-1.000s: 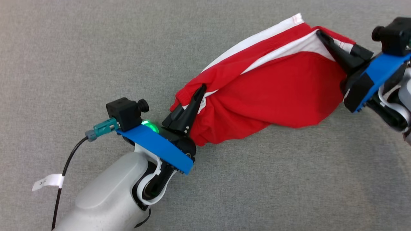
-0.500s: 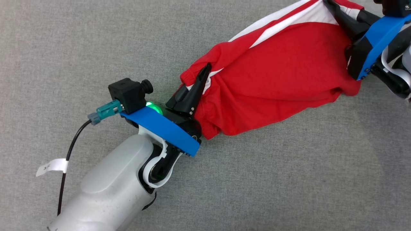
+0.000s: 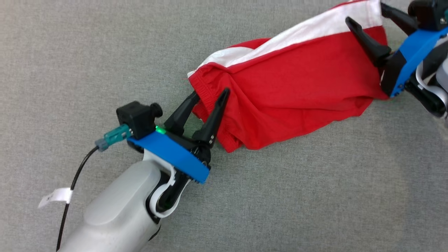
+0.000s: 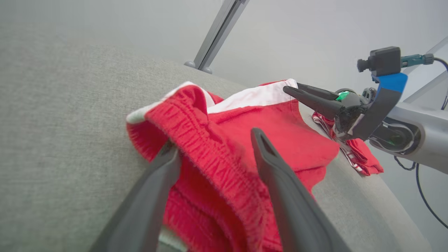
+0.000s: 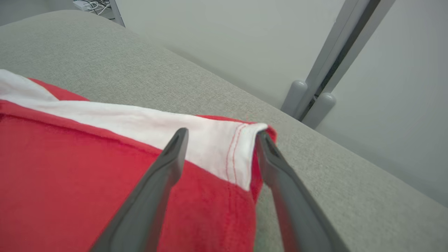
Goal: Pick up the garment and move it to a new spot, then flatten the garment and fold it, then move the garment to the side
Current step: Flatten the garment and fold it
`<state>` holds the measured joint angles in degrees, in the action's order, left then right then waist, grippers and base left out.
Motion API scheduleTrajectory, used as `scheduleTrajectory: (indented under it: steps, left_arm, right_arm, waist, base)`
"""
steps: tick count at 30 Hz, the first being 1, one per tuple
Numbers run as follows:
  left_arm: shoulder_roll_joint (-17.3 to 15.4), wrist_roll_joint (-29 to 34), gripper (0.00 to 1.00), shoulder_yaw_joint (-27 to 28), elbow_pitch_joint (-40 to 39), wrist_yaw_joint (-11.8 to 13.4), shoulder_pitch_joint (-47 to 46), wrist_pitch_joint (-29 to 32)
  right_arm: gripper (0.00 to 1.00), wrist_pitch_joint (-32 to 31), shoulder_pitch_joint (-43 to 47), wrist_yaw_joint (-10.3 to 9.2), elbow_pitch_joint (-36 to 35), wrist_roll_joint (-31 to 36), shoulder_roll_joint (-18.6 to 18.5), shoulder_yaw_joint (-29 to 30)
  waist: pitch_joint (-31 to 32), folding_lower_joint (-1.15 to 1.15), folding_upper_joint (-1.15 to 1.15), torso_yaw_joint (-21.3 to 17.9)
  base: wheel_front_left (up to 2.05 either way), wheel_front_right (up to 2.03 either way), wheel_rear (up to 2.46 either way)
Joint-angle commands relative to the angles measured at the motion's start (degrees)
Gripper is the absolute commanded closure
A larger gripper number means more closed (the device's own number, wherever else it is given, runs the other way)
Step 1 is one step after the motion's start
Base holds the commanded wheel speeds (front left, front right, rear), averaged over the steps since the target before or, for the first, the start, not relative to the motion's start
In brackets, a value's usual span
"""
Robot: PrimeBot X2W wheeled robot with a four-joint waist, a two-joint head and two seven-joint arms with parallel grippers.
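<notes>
My right gripper takes hold of its red hemmed edge beside the white stripe (image 3: 372, 12) (image 5: 242, 155) next, to flatten and fold the garment.
A red garment (image 3: 297, 91) with a white stripe lies crumpled on the grey fabric surface (image 3: 105, 52), stretched from the centre to the upper right. My left gripper (image 3: 211, 93) stands open at its lower left end. The red elastic waistband (image 4: 210, 154) lies loose between the left gripper's (image 4: 214, 140) spread fingers. My right gripper (image 3: 365, 12) is open at the garment's upper right end. In the right wrist view the white hemmed corner (image 5: 224, 150) sits between the right gripper's (image 5: 220, 134) parted fingers. The left wrist view also shows the right gripper (image 4: 292, 91) over the garment's (image 4: 287, 133) far end.
The grey surface (image 5: 332, 175) ends at a rounded edge close behind the garment's right end. A grey metal post (image 5: 315, 94) and a pale wall stand beyond it. A black cable with a white tag (image 3: 56, 197) hangs by my left forearm.
Both grippers have opened and let go of the garment. Its ends have dropped and it has settled onto the surface, with more of the white stripe showing.
</notes>
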<state>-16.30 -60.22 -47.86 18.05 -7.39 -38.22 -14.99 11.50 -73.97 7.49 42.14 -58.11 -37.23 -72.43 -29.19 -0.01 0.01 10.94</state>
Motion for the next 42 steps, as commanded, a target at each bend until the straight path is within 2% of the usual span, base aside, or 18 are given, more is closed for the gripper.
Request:
scheduleTrajectory:
  steps: [1,6,9,11,16,21,30,37,39,40,41,42]
  left_arm:
    - [-0.9,0.9,0.00,0.3,-0.3,-0.1,1.4,-0.3]
    - [-2.6,3.6,0.00,1.7,-1.4,-0.1,5.5,-0.3]
    - [-3.2,6.9,0.00,5.0,-2.4,-0.1,7.8,-0.3]
    - [-3.3,11.3,0.00,8.6,-3.4,1.1,9.2,-0.3]
    - [-0.7,22.2,0.00,20.1,-7.8,4.4,14.7,-0.3]
    - [3.1,31.0,0.00,29.0,-11.3,5.5,19.7,-0.3]
    - [10.6,41.8,0.00,40.9,-15.0,4.1,25.1,-0.3]
    - [12.8,45.3,0.00,45.1,-14.9,2.8,26.7,-0.3]
    - [13.2,45.8,0.00,45.8,-14.8,2.5,26.9,-0.3]
    - [13.4,45.9,0.00,45.9,-14.9,2.5,27.0,-0.3]
    - [13.4,46.1,0.00,46.0,-14.8,2.4,27.1,-0.3]
    - [13.4,46.3,0.00,46.1,-14.8,2.5,27.2,-0.3]
  right_arm:
    - [0.00,0.6,1.8,0.01,0.3,-0.6,-0.9,-0.3]
    - [0.00,1.4,4.7,0.01,0.8,-1.6,-2.6,-0.6]
    - [0.00,1.9,6.2,0.01,1.1,-2.2,-3.4,-0.7]
    - [0.00,2.3,7.1,0.01,1.6,-2.9,-3.6,-0.8]
    - [0.00,2.7,8.2,0.01,2.9,-4.0,-3.3,-0.8]
    - [0.00,2.5,8.7,0.01,4.7,-5.1,-2.9,-0.8]
    - [0.00,-2.0,9.3,0.01,7.2,-6.4,-1.6,-0.9]
    - [0.00,-6.8,9.8,0.01,7.7,-7.4,-0.7,-1.0]
    - [0.21,-8.3,10.0,0.02,7.3,-7.6,-0.5,-1.0]
    - [0.80,-9.3,10.3,0.02,7.1,-8.1,-0.3,-1.1]
    - [1.00,-11.1,11.0,0.02,6.9,-9.0,-0.1,-1.2]
    - [1.00,-12.9,11.6,0.02,6.6,-9.7,0.1,-1.3]
  waist:
    - [1.1,0.01,-0.01,-0.4]
    - [3.3,0.01,-0.01,-0.2]
    - [4.2,0.01,-0.01,0.0]
    - [4.6,0.01,-0.01,0.2]
    - [5.0,0.01,-0.01,0.6]
    - [5.0,0.01,-0.01,1.2]
    - [4.5,0.01,-0.01,2.3]
    - [4.0,0.01,-0.01,2.9]
    - [3.9,0.01,-0.01,2.9]
    - [3.9,0.01,-0.01,2.9]
    - [4.0,0.01,-0.01,2.9]
    - [4.0,0.01,-0.01,2.9]
  base:
    - [0.00,0.00,0.00]
    - [0.00,0.00,0.00]
    - [0.00,0.00,0.00]
    - [0.00,0.00,0.00]
    - [0.00,0.00,0.00]
    - [0.00,0.00,0.00]
    - [0.00,0.00,0.00]
    - [0.00,0.00,0.00]
    - [0.00,0.00,0.00]
    - [0.00,0.00,0.00]
    - [0.00,0.00,0.00]
    - [0.00,0.00,0.00]
